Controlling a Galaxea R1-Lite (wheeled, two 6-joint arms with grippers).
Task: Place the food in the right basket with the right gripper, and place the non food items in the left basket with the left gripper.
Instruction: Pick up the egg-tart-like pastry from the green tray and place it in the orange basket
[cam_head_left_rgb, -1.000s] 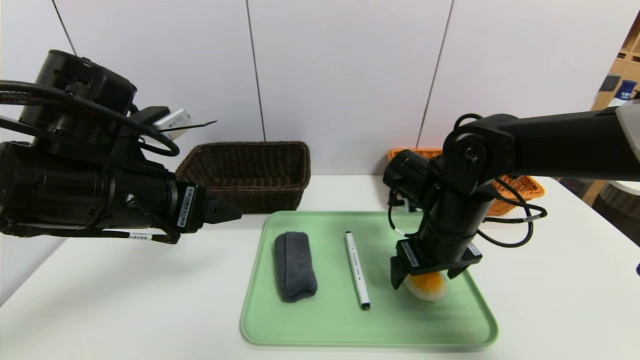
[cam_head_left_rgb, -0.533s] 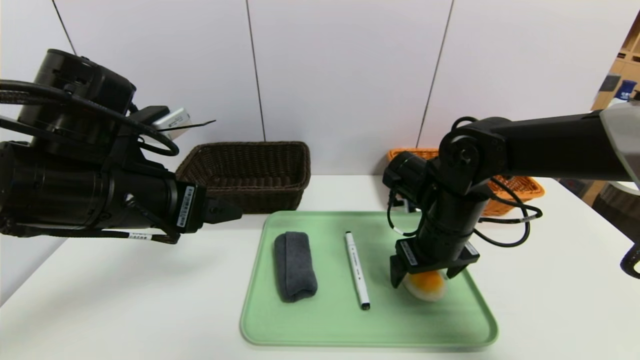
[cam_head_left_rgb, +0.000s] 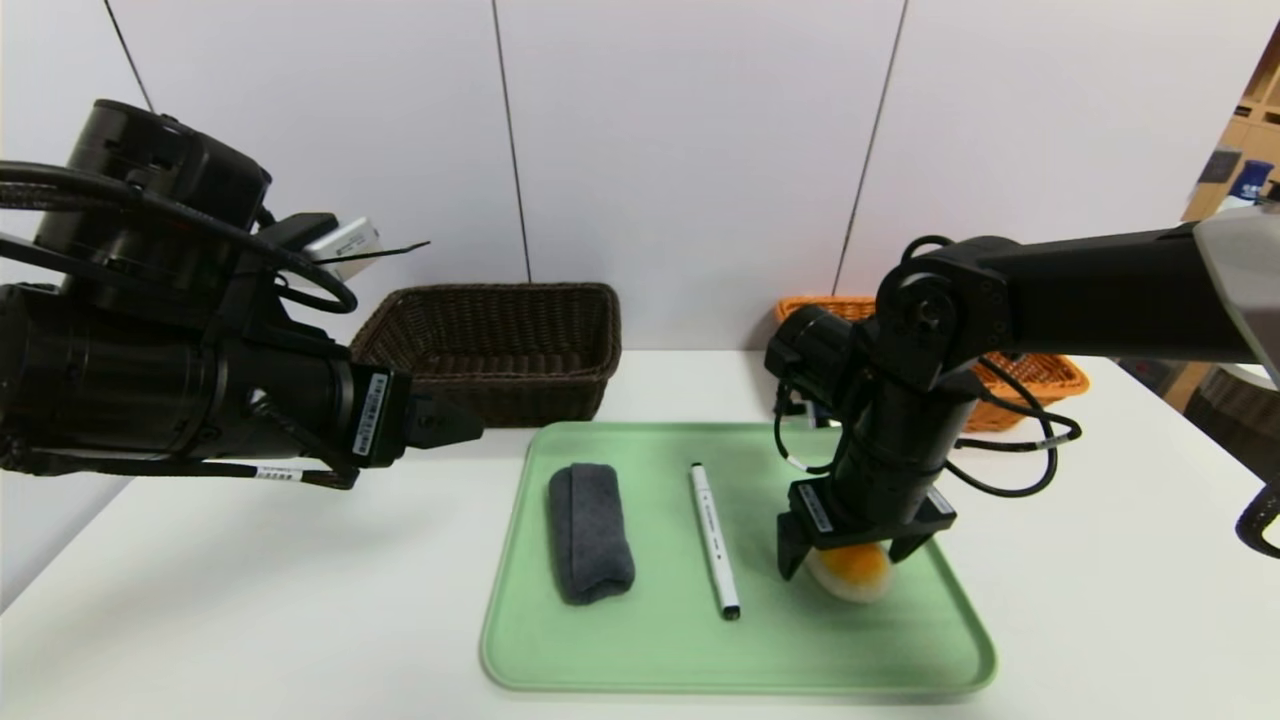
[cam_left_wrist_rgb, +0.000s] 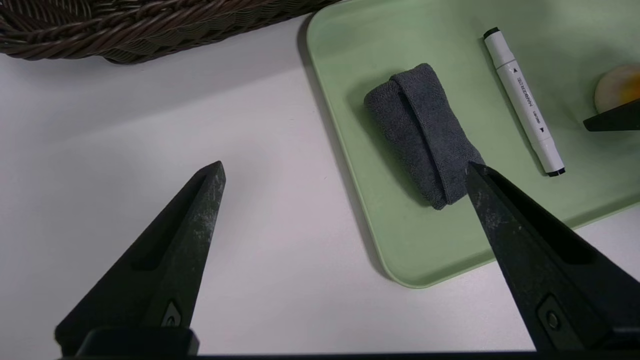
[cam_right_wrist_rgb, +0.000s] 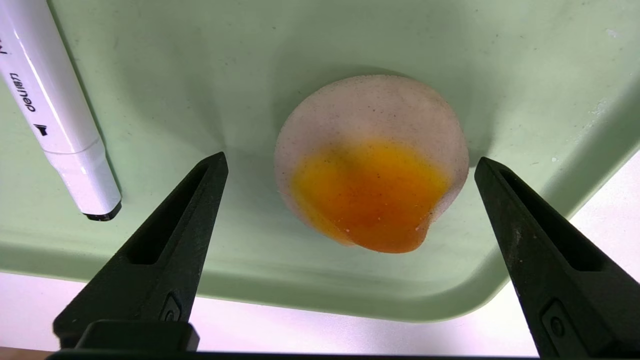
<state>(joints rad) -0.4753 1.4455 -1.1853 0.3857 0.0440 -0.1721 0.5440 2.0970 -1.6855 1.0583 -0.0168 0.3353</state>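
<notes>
My right gripper is ready to close on the fried egg (cam_head_left_rgb: 858, 578) (cam_right_wrist_rgb: 370, 165), as both of its fingers reach down to the green tray beside the egg's opposite edges.
A fried egg (cam_head_left_rgb: 858, 578) (cam_right_wrist_rgb: 370, 165), white with an orange yolk, lies at the right end of the green tray (cam_head_left_rgb: 640, 655). My right gripper (cam_head_left_rgb: 848, 560) (cam_right_wrist_rgb: 350, 160) points down over the egg, open, with one finger on each side and neither touching it. A white marker (cam_head_left_rgb: 714, 540) (cam_left_wrist_rgb: 524, 100) and a folded grey cloth (cam_head_left_rgb: 590, 532) (cam_left_wrist_rgb: 422, 132) lie on the tray further left. My left gripper (cam_head_left_rgb: 470, 425) (cam_left_wrist_rgb: 345, 167) hovers open above the table, left of the tray, holding nothing.
A dark brown wicker basket (cam_head_left_rgb: 500, 345) stands behind the tray on the left. An orange wicker basket (cam_head_left_rgb: 1040, 375) stands at the back right, partly hidden by my right arm. Bare white table (cam_head_left_rgb: 250, 600) surrounds the tray.
My right arm has shifted very slightly to the left, with its gripper still astride the egg. The left arm has not moved.
</notes>
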